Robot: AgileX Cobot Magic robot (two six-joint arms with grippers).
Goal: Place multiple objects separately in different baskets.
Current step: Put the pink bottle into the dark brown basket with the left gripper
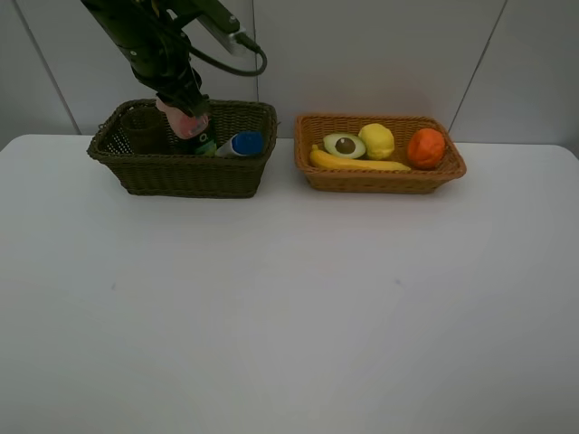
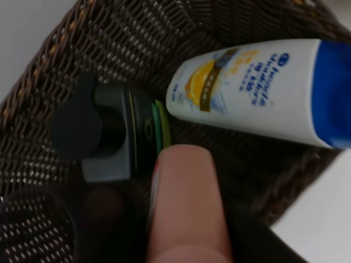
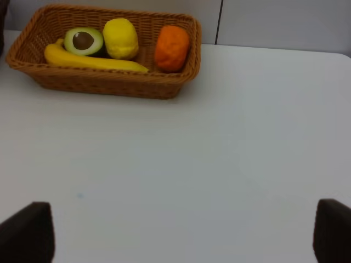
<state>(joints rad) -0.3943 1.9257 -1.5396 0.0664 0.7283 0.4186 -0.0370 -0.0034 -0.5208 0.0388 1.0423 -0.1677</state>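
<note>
The pink bottle (image 1: 187,124) hangs tilted above the dark basket's bottom and would drop and tip if my left gripper opened now. I should lower it about 10 cm farther in first, then let go of the bottle.
My left gripper (image 1: 179,101) hangs over the dark brown-green basket (image 1: 136,174), shut on the small pink bottle (image 1: 187,124) (image 2: 186,203), which points down into it. On the basket floor stands the dark green pump bottle (image 1: 205,144) (image 2: 123,137), and the white blue-capped bottle (image 1: 241,145) (image 2: 258,93) lies beside it. The translucent cup (image 1: 145,131) stands at that basket's left end. The light orange-brown basket (image 1: 380,183) (image 3: 104,87) holds the banana (image 1: 357,165) (image 3: 93,61), halved avocado (image 1: 344,145) (image 3: 83,41), lemon (image 1: 377,141) (image 3: 120,38) and orange (image 1: 426,148) (image 3: 171,48). My right gripper (image 3: 178,233) is open above bare table, holding nothing.
The white table (image 1: 289,307) stretches in front of both baskets. A grey panelled wall (image 1: 380,54) rises right behind them. The left arm's cable (image 1: 237,68) loops above the dark basket. The right arm is outside the exterior high view.
</note>
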